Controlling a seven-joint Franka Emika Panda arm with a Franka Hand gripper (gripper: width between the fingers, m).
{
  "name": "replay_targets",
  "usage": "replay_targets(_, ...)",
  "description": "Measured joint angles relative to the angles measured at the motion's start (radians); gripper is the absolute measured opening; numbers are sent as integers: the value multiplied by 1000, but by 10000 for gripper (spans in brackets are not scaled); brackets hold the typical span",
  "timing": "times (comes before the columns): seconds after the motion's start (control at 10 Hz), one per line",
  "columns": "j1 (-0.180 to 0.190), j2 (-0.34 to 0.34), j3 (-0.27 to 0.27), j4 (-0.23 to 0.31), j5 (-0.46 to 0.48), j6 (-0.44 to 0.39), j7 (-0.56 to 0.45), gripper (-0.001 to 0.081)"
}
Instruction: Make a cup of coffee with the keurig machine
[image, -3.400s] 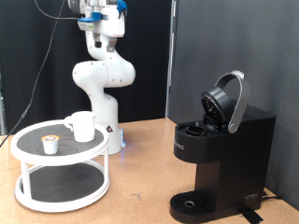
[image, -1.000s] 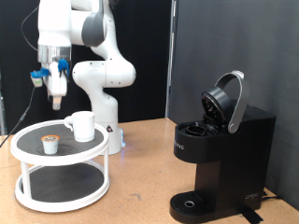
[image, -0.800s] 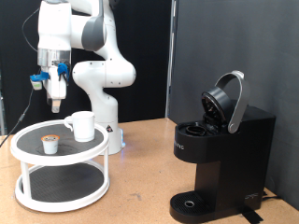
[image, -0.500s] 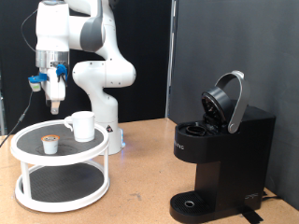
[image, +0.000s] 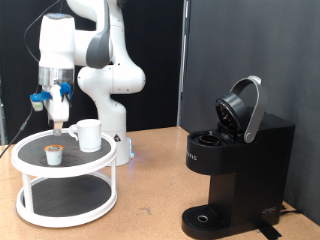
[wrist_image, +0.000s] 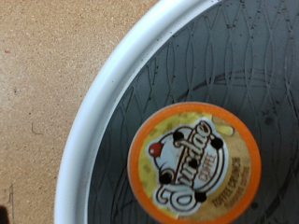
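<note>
My gripper's fingers are still above the pod's orange rim (image: 54, 148) (wrist_image: 194, 164), with dark shelf showing all around it, so it is too early to close and coming down comes next.
The white cup (image: 89, 135) stands on the top shelf of a white two-tier round stand (image: 30, 150), on the exterior view's left. A small orange-topped pod (image: 54, 153) sits beside it on the same shelf. My gripper (image: 60, 120) hangs pointing down just above the pod and to the left of the cup, touching neither. In the wrist view the pod (wrist_image: 194, 161) fills the middle, with an orange rim and printed lid; my fingers do not show there. The black keurig machine (image: 235, 165) stands on the right with its lid (image: 243, 108) raised.
The stand's white rim (wrist_image: 98, 121) curves past the pod, with wooden table (wrist_image: 47, 84) beyond it. The arm's white base (image: 110, 85) stands behind the stand. A black curtain backs the scene. Bare table lies between the stand and the machine.
The arm swung from high at the top centre to the left and came down over the stand; the gripper now hangs lower, close above the pod. Cup, pod and machine have not moved.
</note>
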Motion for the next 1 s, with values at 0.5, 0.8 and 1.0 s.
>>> replay_targets(0.5,-35,74,0,-55,-54,140,16,734)
replay_targets(0.8,-39,112,0,-62,-54,180,20,734)
replay_targets(1.0,-39,125,0,-63,-54,185,20,734)
